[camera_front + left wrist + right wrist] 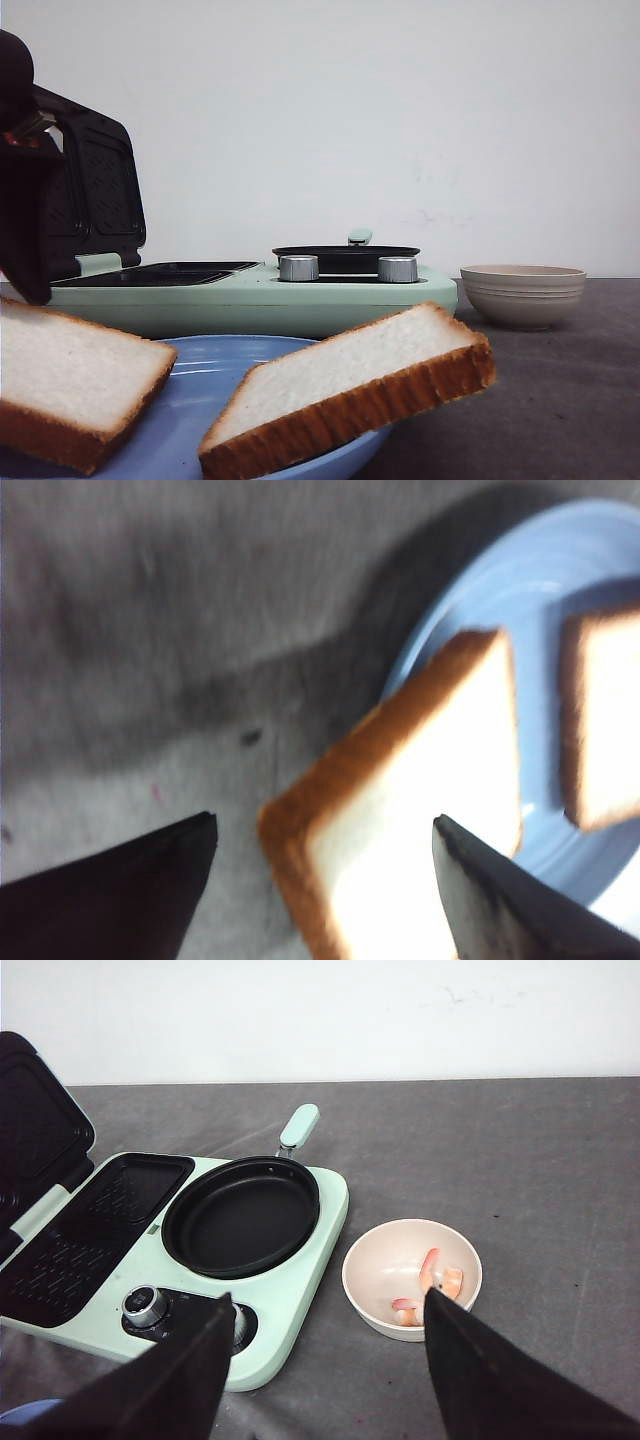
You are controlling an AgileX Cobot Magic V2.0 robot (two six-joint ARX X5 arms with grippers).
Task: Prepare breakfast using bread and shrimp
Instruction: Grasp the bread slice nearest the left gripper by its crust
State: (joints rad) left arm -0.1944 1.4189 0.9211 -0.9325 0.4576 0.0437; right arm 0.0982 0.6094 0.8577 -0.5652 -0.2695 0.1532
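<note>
My left gripper's fingers reach down around the bread slice's crust corner (285, 830), one level with its top edge, so closing now would catch it and it is time to close.
Two slices of bread lie on a blue plate (200, 410) at the table's front. The left slice (70, 380) hangs over the plate's rim, and the right slice (350, 385) leans on the rim. In the left wrist view my left gripper (323, 820) is open above the left slice (420, 790), which lies below the gap between the jaws; the other slice (605, 720) is beside it. My left arm (25, 200) shows dark at the far left. My right gripper (328, 1296) is open and empty, high over the table. Shrimp (432, 1290) lie in the beige bowl (385, 1260).
A mint-green breakfast maker (250, 295) stands behind the plate, with its grill lid (95, 190) raised, an open grill plate (90, 1230), a round black pan (240, 1215) and two knobs (298, 267). The bowl (522, 293) stands to its right.
</note>
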